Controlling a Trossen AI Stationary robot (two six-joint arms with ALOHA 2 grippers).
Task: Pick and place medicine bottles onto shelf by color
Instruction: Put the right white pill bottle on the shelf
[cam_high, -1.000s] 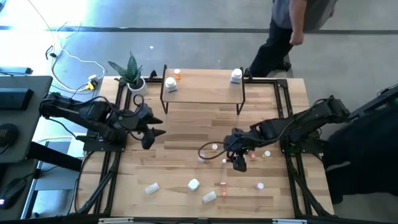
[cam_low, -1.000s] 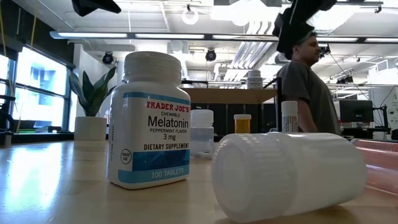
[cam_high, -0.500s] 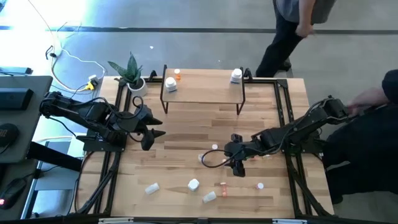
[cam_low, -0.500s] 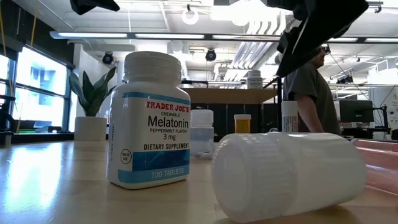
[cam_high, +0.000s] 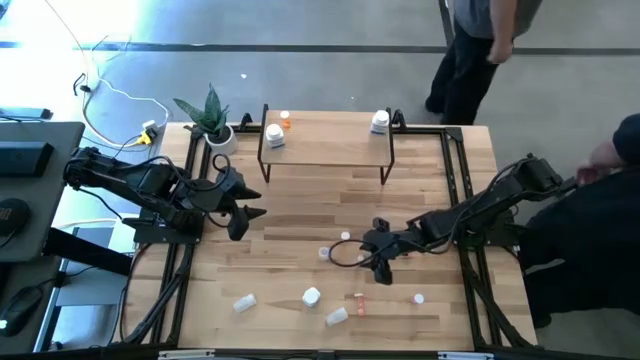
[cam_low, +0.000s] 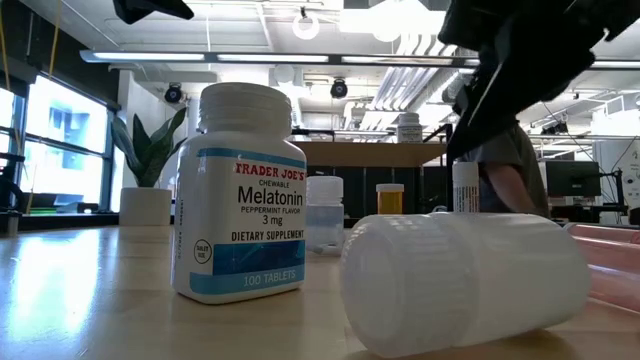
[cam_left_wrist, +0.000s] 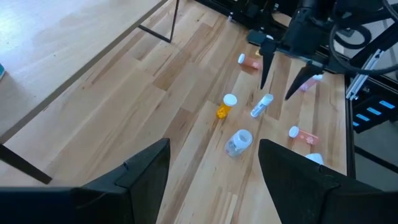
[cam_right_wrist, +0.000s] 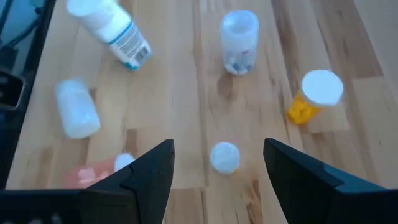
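Note:
In the right wrist view, my right gripper's fingers are still above the tiny white cap (cam_right_wrist: 224, 157), so it is too early to close on the bottle before moving lower.
Several small medicine bottles lie or stand on the planked table. A tiny white-capped bottle (cam_right_wrist: 224, 157) (cam_left_wrist: 262, 106) sits on the wood just ahead of my open right gripper (cam_right_wrist: 217, 150) (cam_high: 383, 268), in line with the gap between its fingers and untouched. Near it are an orange bottle (cam_right_wrist: 314, 96) standing upright, a clear bottle (cam_right_wrist: 239, 40) and a white labelled bottle (cam_right_wrist: 109, 31). The shelf (cam_high: 325, 150) stands at the far edge with three bottles on it. My left gripper (cam_high: 243, 210) (cam_left_wrist: 214, 146) hovers open at the table's left.
More bottles lie toward the near edge: white ones (cam_high: 312, 296) (cam_high: 243, 301) (cam_high: 337, 316), a pinkish one (cam_high: 358, 299) and a small one (cam_high: 418, 298). A potted plant (cam_high: 212, 120) stands at the far left corner. A person (cam_high: 480, 50) walks beyond the far edge.
My right gripper has moved a little toward the near edge and come lower over the bottles, staying open. The person behind the table has walked toward the right.

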